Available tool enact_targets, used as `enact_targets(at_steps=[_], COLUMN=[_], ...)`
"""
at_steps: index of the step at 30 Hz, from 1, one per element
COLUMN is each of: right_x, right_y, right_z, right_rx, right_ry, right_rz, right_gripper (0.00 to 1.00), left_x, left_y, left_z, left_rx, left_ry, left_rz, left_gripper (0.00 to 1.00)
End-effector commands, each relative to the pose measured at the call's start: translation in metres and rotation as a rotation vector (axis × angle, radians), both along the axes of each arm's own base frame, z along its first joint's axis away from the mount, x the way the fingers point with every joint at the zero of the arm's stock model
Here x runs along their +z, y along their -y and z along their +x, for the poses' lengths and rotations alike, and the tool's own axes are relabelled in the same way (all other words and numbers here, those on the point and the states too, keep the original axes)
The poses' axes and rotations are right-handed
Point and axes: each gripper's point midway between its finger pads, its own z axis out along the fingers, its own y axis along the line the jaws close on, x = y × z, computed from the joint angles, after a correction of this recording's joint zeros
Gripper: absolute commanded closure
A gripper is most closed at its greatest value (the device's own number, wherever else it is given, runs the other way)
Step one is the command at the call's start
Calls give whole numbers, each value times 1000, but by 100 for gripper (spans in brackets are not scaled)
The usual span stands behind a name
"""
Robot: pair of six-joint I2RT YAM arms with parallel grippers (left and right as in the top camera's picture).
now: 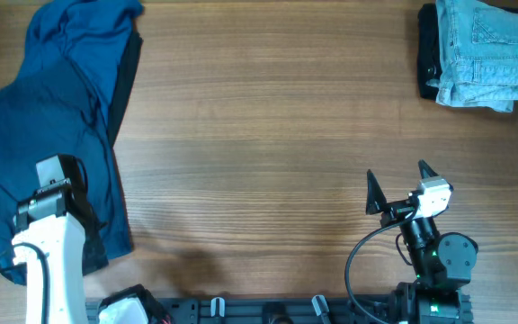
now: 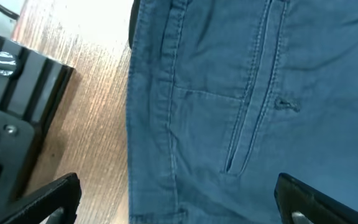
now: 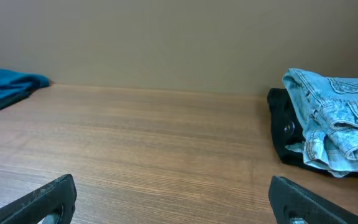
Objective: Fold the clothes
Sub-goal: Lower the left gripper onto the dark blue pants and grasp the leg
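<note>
My left gripper grips the dark blue garment by its edge near the pocket slit next, to spread it over the wood for folding.
A dark blue garment [image 1: 48,126] lies spread and rumpled at the table's left side. Its seams and a pocket slit fill the left wrist view [image 2: 247,106]. My left gripper [image 2: 176,202] is open and empty, hovering just above the garment's lower edge; in the overhead view the left arm [image 1: 52,193] covers it. My right gripper [image 1: 396,186] is open and empty over bare wood near the front right; its fingers also show in the right wrist view [image 3: 173,202]. A folded stack of light blue jeans [image 1: 488,49] on a dark garment [image 1: 428,54] sits at the far right corner.
The wooden table [image 1: 268,135] stretches between the blue garment and the folded stack. A black mount rail [image 1: 286,310] runs along the front edge. A black fixture [image 2: 14,112] stands beside the garment in the left wrist view.
</note>
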Motion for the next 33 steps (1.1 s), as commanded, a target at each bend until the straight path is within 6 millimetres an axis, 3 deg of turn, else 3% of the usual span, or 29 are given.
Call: enact_targets(at_steps=[1,4,13,18,23,27,33], right_x=[1,1,1,1,1,1,1], right_y=[0,0,0,0,0,0,0], right_z=[0,0,0,0,0,0,0], right_rx=[-2,-2,-2,-2,-2,-2,-2], right_ry=[6,6,6,6,6,6,6], right_rz=[-11,-11,-11,-11,-11,-11,-11], right_gripper=[0,0,0,0,0,0,0], left_x=[-21,-40,-62,-75,-77,-82,-83], left_y=[-4,-2,-1,-5,-4,8,13], left_z=[0,-5,-12,4,7,9,-3], left_rx=[-35,-38,-48,-152,-154,-161,-158], left_ry=[-62,-105,-109,-51,-33,-11,-58], left_rz=[-10,-28,-17,0,-8,-78,-99], left_gripper=[0,0,0,0,1,1,5])
